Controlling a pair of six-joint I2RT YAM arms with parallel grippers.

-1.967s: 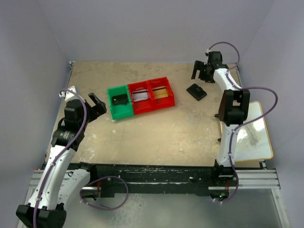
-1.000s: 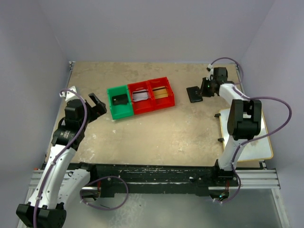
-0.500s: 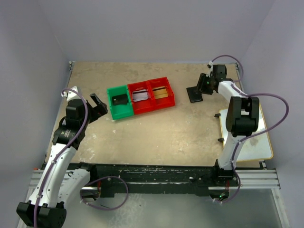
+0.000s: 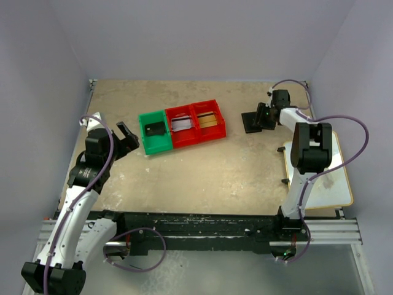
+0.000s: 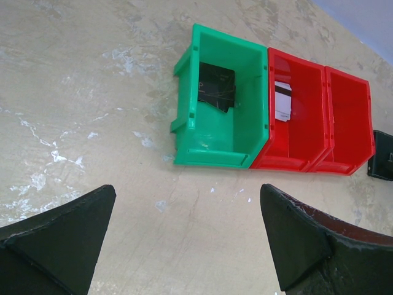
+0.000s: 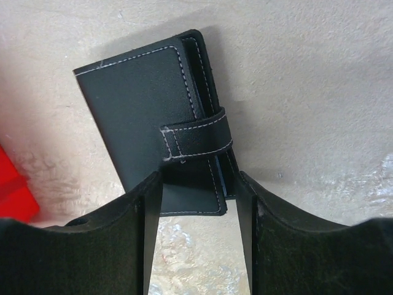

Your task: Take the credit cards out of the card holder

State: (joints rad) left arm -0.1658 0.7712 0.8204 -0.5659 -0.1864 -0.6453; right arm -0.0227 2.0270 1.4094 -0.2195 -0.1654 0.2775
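I should close my right gripper on the holder, as one finger meets its shadow on the holder's cover and the other beside the holder's strapped edge (image 4: 259,126) (image 6: 215,176).
The card holder (image 6: 153,117) is a black stitched wallet, strapped shut, lying flat on the table at the back right (image 4: 250,121). My right gripper (image 6: 198,181) is open, and the holder's near end lies between its fingers (image 4: 261,117). It is not clamped. Black credit cards lie in the green bin (image 5: 184,117). A silver-white card (image 5: 282,101) is in the middle red bin (image 4: 182,139). A gold-brown card (image 4: 209,120) is in the right red bin. My left gripper (image 5: 187,190) stands wide open and empty, left of the bins (image 4: 126,136).
The three bins stand in a row at mid-table, green on the left. A pale board (image 4: 334,175) lies at the right edge under my right arm. Walls close in the back and sides. The card holder also shows at the left wrist view's right edge (image 5: 384,163).
My right gripper came down from the back to the card holder's right end. The holder turned and shifted slightly left. The jaws narrowed around its end. The left arm barely moved.
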